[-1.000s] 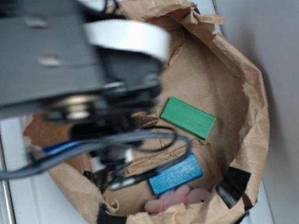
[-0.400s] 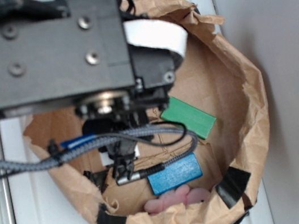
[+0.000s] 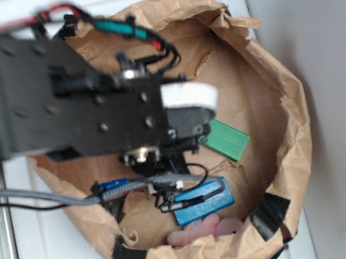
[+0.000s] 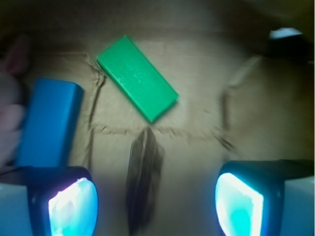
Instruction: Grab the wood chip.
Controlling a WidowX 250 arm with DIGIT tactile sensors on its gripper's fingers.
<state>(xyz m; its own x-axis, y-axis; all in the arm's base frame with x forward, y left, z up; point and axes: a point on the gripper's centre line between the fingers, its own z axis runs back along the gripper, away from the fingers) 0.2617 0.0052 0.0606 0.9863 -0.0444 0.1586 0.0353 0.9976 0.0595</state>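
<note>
The wood chip (image 4: 142, 179) is a long sliver tapering to a point (image 4: 148, 132), so the robot's gripper needs to grab it next across its long sides near the middle.
In the wrist view the wood chip (image 4: 142, 179), a dark brown streaky sliver, lies lengthwise on the brown paper between my two fingers, nearer the left one. My gripper (image 4: 155, 204) is open, its glowing pads (image 4: 74, 206) wide apart and touching nothing. Beyond the chip's far tip lies a green block (image 4: 137, 77); a blue block (image 4: 49, 123) lies to the left. In the exterior view my arm (image 3: 90, 110) covers the chip; the green block (image 3: 228, 139) and blue block (image 3: 205, 205) show beside it.
Everything lies inside a crumpled brown paper bag (image 3: 282, 104) with rolled walls, taped in black at the front. A pink soft thing (image 3: 203, 231) rests against the bag's near wall by the blue block. Cables (image 3: 130, 188) hang under the arm.
The arm has moved down and to the right over the bag's middle, now covering part of the green block's left end. The blocks have not shifted.
</note>
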